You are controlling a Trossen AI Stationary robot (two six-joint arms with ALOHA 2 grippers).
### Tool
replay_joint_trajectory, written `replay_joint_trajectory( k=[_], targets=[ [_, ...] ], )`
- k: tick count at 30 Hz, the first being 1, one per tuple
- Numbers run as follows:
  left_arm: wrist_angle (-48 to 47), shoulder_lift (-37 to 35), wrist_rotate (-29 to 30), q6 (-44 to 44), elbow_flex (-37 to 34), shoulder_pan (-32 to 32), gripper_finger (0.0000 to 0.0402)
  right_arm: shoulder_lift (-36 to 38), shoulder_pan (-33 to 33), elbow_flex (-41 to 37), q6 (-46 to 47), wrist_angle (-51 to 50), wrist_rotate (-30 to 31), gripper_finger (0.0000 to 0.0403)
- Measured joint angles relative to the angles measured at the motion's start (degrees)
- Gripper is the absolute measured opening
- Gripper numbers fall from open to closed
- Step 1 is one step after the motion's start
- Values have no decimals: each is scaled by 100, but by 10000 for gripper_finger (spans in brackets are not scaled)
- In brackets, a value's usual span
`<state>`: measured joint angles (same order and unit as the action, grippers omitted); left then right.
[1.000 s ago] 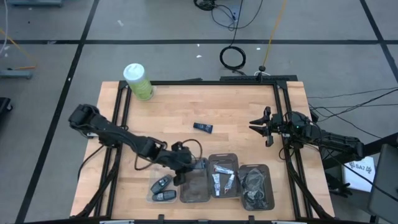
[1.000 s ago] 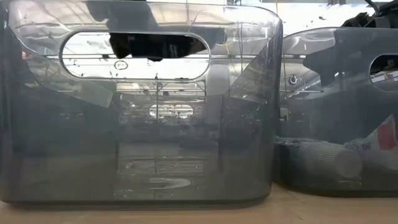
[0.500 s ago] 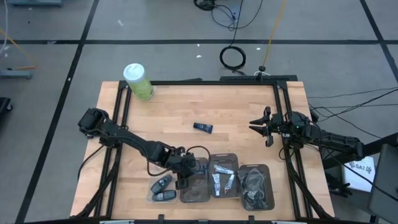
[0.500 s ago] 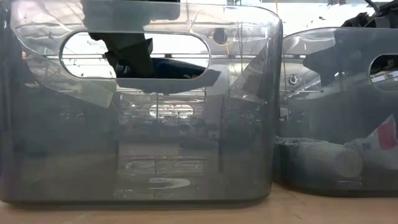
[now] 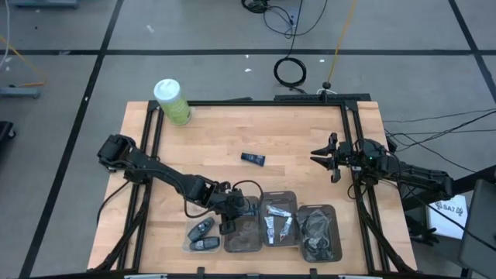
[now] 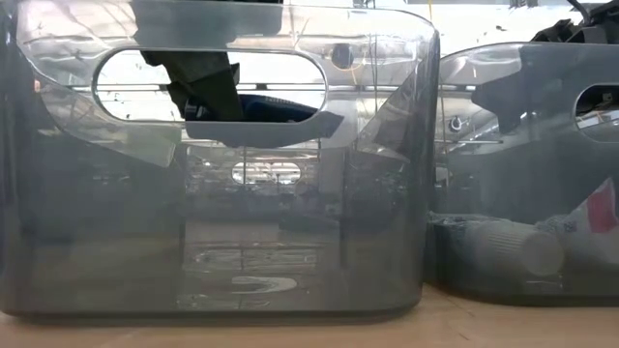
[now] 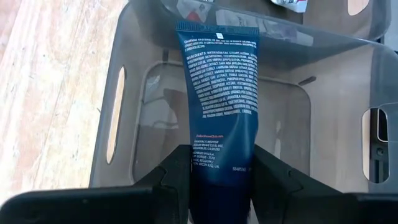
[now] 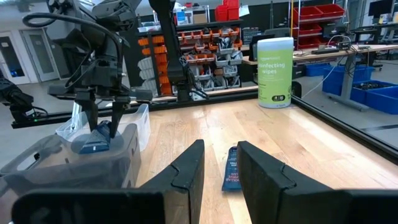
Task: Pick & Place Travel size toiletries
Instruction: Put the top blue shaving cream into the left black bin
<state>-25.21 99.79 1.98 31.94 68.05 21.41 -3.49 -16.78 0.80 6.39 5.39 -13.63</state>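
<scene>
I should open my left gripper, as the navy tube hangs inside the grey bin's rim in the left wrist view.
My left gripper is shut on a dark navy tube with white print, over the open grey bin at the near edge. The right wrist view shows the tube's flat crimped end pointing down, just above the bin's rim. A second navy tube lies flat on the wood at mid-table. Several white tubes lie in the middle bin. My right gripper is open and waits above the table's right side, touching nothing. My left gripper pinches the navy tube between its two fingers at the end opposite the crimp, coming from above and pointing down. The tube is lifted clear and hangs below the fingers, crimped end lowest, above the bin's inside.
Two black bottles lie in a clear bin left of the grey bin. A bin of black cords stands on the right. The tall green canister stands at the far left corner. Black rails run along both table sides.
My left gripper, still shut on the navy tube, has moved toward the near edge and down over the grey bin. It has stood nearly still for the last half second. The tube now hangs at the height of the bin's handle slot.
</scene>
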Motion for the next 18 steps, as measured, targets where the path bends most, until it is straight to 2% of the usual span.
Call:
replay_joint_trajectory(
  k=[12,18],
  targets=[
    [-5,-2,-44,30,-2,-1,118,-2,0,0,0,0,0,84],
    [-50,-4,-50,171,-2,-2,145,0,0,0,0,0,0,84]
  ],
)
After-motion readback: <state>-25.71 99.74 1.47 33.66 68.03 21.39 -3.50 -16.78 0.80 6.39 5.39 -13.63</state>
